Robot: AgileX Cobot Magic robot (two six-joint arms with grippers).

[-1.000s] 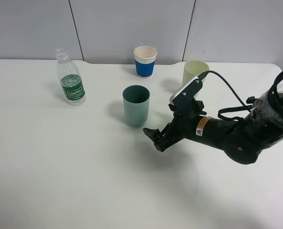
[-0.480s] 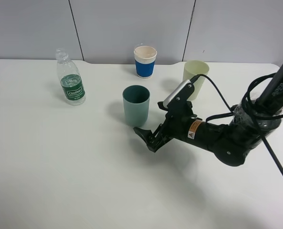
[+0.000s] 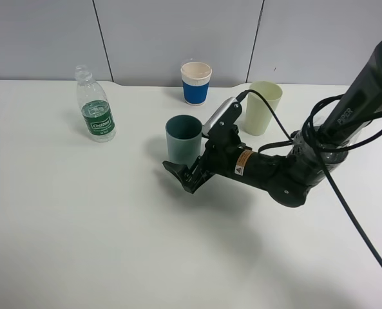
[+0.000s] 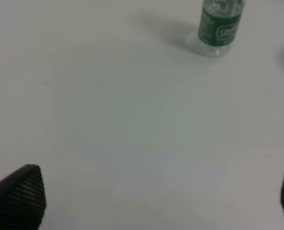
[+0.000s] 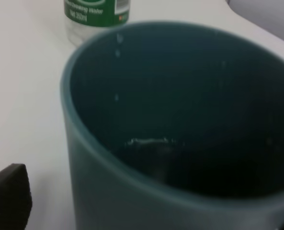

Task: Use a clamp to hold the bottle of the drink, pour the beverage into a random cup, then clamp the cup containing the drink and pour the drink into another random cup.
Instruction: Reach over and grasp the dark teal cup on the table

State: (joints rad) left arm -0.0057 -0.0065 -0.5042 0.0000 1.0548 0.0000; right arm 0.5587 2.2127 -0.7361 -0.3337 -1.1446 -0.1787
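I should close my right gripper on the teal cup now. Its fingers are on both sides of the teal cup's lower side [image 3: 182,153] [image 5: 103,201], with one finger low over the table.
The teal cup [image 3: 183,138] stands upright mid-table; in the right wrist view this cup [image 5: 132,191] fills the frame, with a little clear beverage [image 5: 151,143] glinting at its bottom. My right gripper [image 3: 181,176] is open, low at the cup's near side, one fingertip [image 5: 7,196] showing beside its wall without gripping. The bottle [image 3: 95,112] with the green label stands upright at the far left. The white cup with a blue band [image 3: 196,82] stands at the back. My left gripper [image 4: 153,203] is open over bare table, well short of the bottle [image 4: 221,26], and is outside the exterior high view.
A taller pale yellow-green tumbler [image 3: 263,107] stands behind my right arm, close to its cable. The white table [image 3: 81,225] ends at a grey wall just behind the cups.
My right arm has swung left and forward, bringing its open gripper from the right of the table up to the teal cup. Bottle and cups have not moved.
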